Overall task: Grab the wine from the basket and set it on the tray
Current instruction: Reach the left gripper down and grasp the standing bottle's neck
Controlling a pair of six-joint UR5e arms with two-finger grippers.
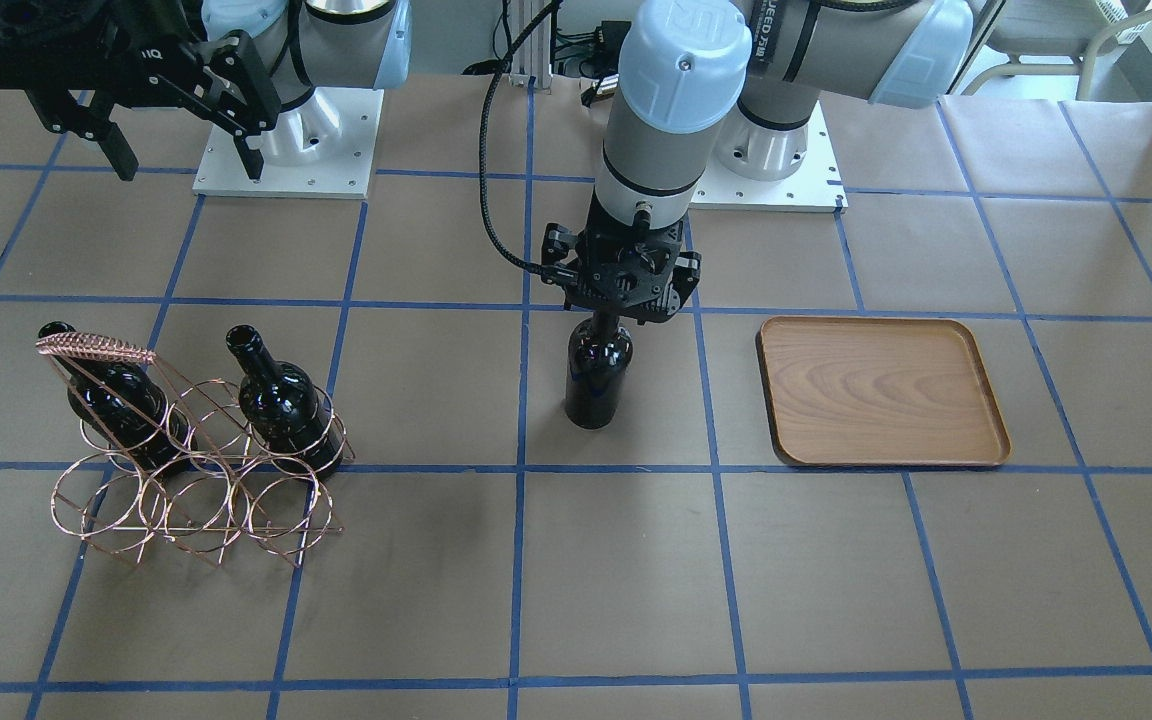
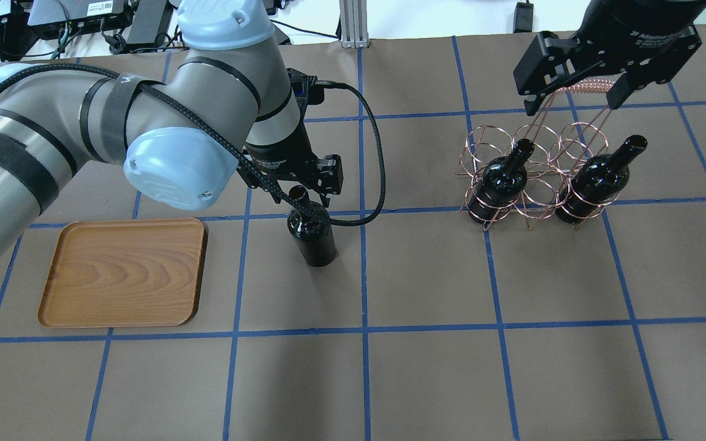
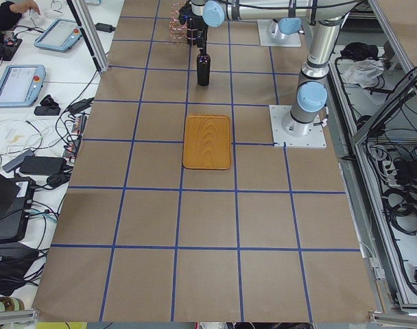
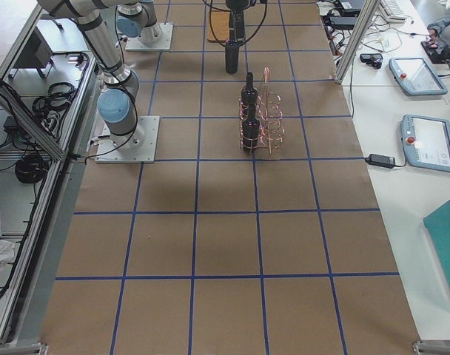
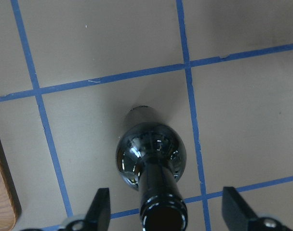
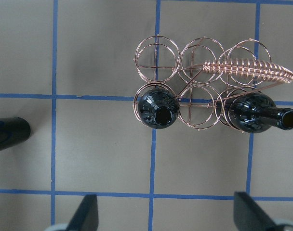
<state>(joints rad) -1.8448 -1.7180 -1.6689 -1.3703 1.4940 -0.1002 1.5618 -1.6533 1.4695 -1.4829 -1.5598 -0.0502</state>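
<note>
The robot's left gripper should grip the bottle by its neck (image 5: pixel 158 183) next, because the bottle's round body gets wide below that slim neck.
A near-black wine bottle (image 1: pixel 596 375) stands upright on the table between the basket and the tray, also in the overhead view (image 2: pixel 313 236). My left gripper (image 5: pixel 168 211) is open, one finger on each side of the bottle's neck, not touching it. The copper wire basket (image 1: pixel 96 347) holds two more bottles (image 2: pixel 503 177) (image 2: pixel 598 177); the slot between them holds no bottle. My right gripper (image 2: pixel 573 101) is open and empty, high above the basket (image 6: pixel 243 70). The wooden tray (image 1: pixel 881 390) lies flat with nothing on it.
The tray (image 2: pixel 123 272) is about one grid square from the standing bottle, on my left side. The basket is about one and a half squares away on my right side. Both arm bases (image 1: pixel 286 150) stand at the table's rear edge. Brown paper with blue tape lines covers the table.
</note>
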